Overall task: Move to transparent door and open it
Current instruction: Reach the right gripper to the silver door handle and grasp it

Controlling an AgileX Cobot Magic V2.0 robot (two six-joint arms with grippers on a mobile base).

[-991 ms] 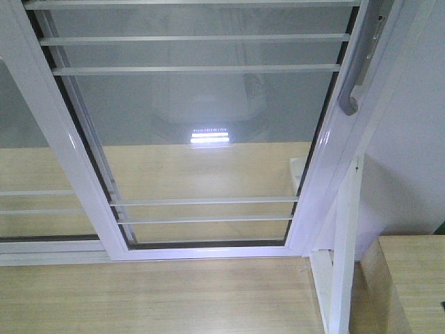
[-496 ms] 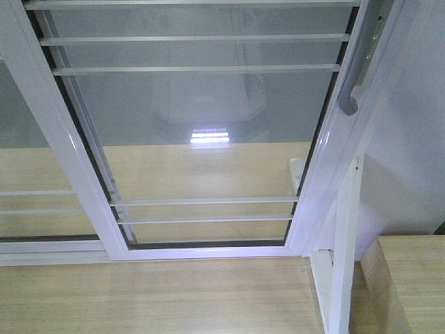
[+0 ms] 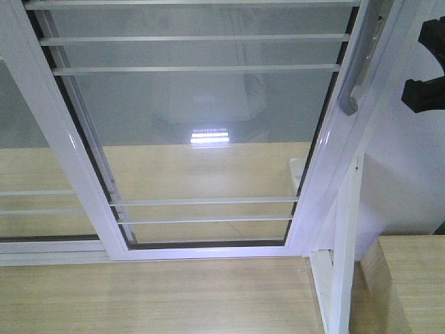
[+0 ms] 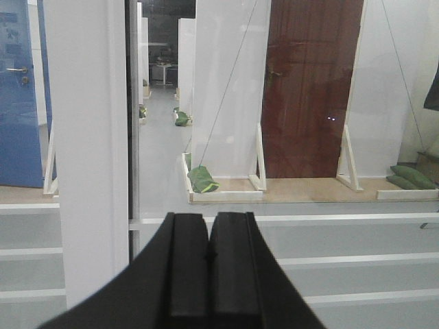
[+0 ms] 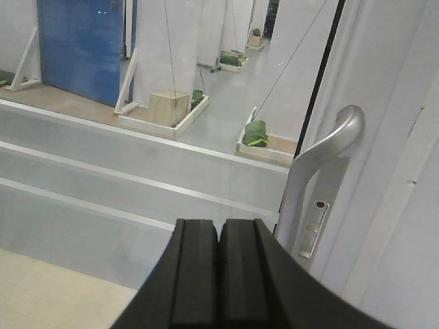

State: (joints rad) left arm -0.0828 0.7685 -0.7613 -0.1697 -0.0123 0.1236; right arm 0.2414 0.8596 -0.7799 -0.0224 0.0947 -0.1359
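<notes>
The transparent door (image 3: 201,132) has to slide open, so the right gripper will next grab its curved grey pull handle along the stile (image 3: 360,62).
The transparent door (image 3: 201,132) fills the front view: clear glass in a glossy white frame with thin white horizontal bars. Its curved grey pull handle (image 3: 354,83) runs along the right stile. In the right wrist view the handle (image 5: 322,161) and its lock plate (image 5: 314,226) stand just right of and beyond my right gripper (image 5: 219,226), which is shut and empty. Part of the right arm (image 3: 425,69) shows black at the front view's right edge, right of the handle. My left gripper (image 4: 209,219) is shut and empty, facing the glass and a white frame stile (image 4: 86,151).
A second white-framed glass panel (image 3: 28,174) without a handle overlaps on the left. A white upright post (image 3: 345,243) and a wooden surface (image 3: 410,278) stand at the lower right. Light wooden floor (image 3: 153,292) lies before the door track. Beyond the glass are blue (image 5: 82,48) and brown (image 4: 309,89) doors.
The black right arm has come into the front view at the upper right edge, beside the handle. The door has not moved.
</notes>
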